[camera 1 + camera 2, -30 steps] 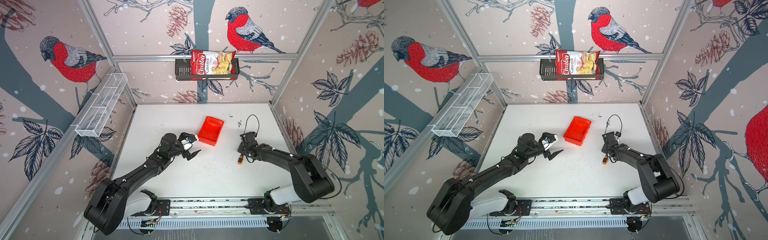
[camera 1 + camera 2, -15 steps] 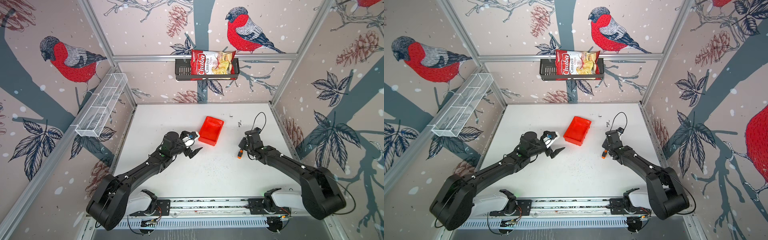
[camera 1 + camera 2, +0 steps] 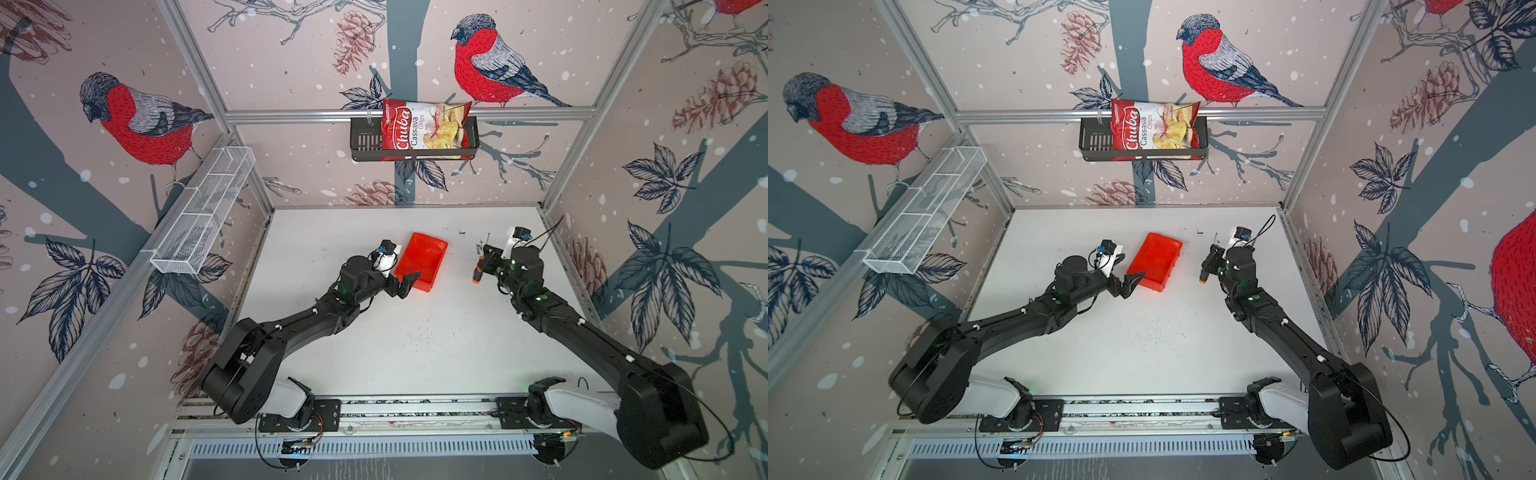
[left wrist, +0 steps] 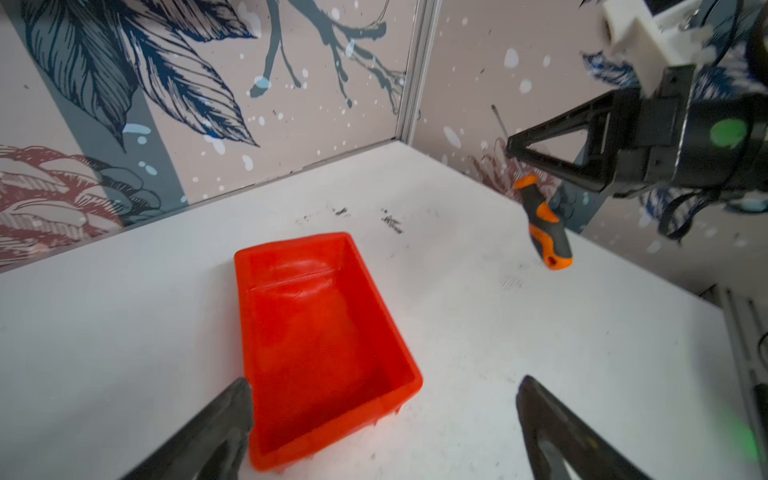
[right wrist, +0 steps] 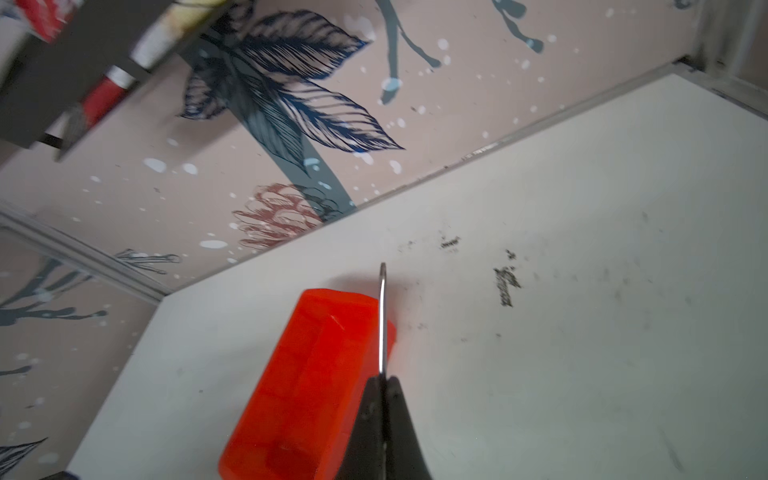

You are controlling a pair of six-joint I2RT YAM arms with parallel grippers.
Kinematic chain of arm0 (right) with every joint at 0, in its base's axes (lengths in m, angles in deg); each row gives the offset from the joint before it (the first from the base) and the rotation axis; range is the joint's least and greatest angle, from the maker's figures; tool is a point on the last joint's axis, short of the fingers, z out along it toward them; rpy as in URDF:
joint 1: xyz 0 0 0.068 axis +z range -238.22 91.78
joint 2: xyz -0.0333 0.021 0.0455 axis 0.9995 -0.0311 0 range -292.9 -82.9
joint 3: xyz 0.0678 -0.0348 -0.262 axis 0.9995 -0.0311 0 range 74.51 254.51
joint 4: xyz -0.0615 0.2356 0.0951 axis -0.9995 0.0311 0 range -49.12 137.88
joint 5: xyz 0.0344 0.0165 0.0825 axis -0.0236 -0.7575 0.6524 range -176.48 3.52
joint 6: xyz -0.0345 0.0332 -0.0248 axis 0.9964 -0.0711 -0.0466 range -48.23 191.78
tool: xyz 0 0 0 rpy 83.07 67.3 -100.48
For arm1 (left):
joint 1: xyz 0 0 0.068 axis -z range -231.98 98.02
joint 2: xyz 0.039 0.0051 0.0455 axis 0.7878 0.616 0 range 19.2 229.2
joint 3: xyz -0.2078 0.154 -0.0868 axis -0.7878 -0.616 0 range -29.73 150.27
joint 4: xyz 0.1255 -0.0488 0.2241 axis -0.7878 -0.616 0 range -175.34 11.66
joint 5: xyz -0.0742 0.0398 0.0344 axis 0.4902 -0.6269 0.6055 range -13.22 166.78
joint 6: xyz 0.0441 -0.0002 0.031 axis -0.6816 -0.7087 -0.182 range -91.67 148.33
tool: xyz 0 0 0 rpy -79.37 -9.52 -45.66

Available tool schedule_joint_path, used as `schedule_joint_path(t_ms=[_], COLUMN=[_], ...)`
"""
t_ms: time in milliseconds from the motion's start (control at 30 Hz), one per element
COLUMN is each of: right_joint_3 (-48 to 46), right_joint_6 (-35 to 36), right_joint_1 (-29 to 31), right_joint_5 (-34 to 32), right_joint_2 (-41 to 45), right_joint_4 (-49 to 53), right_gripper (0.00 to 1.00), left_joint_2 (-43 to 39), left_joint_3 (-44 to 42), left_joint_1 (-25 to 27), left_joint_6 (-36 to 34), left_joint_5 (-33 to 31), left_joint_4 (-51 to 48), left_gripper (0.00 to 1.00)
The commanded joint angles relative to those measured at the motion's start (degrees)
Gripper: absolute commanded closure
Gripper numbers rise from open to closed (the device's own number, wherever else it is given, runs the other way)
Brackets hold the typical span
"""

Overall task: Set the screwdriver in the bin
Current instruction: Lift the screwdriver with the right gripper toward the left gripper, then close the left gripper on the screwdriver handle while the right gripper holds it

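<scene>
Next, my left gripper grabs the screwdriver's handle (image 3: 477, 274), letting the right gripper release the screwdriver's stem, to put the screwdriver in the bin (image 3: 424, 257).
The screwdriver (image 3: 478, 272) hangs off the table, orange-and-black handle (image 4: 546, 232) down, thin shaft (image 5: 382, 320) pointing toward the back wall. My right gripper (image 3: 484, 254) (image 3: 1212, 254) (image 5: 383, 380) is shut on that shaft, right of the bin. The bin (image 3: 424, 257) (image 3: 1158, 257) (image 4: 316, 324) (image 5: 311, 374) is a shallow red-orange tray, empty, on the white table. My left gripper (image 3: 407, 282) (image 3: 1133, 283) (image 4: 385, 384) stands open at the bin's near end. One finger (image 4: 237, 407) is beside the bin's wall. The near corner of the bin lies between the fingers.
A black slotted basket (image 3: 365, 143) on the back wall holds a chips bag (image 3: 424, 131). A long white wire basket (image 3: 203, 224) hangs on the left wall. Panel walls close the table on three sides, and the arms' mounting rail (image 3: 415, 409) runs along the front.
The right gripper has lifted the screwdriver off the table and carried it toward the back, level with the bin. The left gripper has moved forward to the bin's near end, still open.
</scene>
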Motion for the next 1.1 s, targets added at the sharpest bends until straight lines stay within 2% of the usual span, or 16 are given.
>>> schedule_joint_path(t_ms=[0,167,300,467,633,867,1067], right_joint_3=[-0.77,-2.48,-3.15,-4.45,-3.45,-2.25,-2.14], right_joint_6=[0.29,-3.47,-6.4,-10.23,-10.63,-9.86,-9.42], right_joint_1=[-0.11,-0.11,0.09,0.89,2.97,4.96,5.71], right_joint_5=[8.44,17.35,23.82,30.68,32.36,32.98,32.71], right_joint_2=[0.65,0.34,-0.37,-2.52,-4.4,-5.3,-5.31], right_joint_4=[-12.88,-22.42,-29.23,-40.6,-44.81,-45.03,-45.76], right_gripper=[1.0,1.0,1.0,1.0,1.0,1.0,1.0], left_joint_2=[1.35,4.91,8.16,10.58,11.99,13.67,14.67], left_joint_3=[1.99,4.94,6.06,8.39,10.07,10.98,11.1], left_joint_1=[0.41,0.56,0.93,2.02,3.7,6.0,7.53], left_joint_6=[9.38,19.09,26.29,28.61,29.57,31.95,31.6], left_joint_5=[2.74,8.76,11.18,13.34,16.06,16.62,16.76], left_joint_4=[9.22,17.32,26.29,29.08,29.07,31.19,33.12], left_gripper=[0.03,0.03,0.05,0.12,0.16,0.35,0.45])
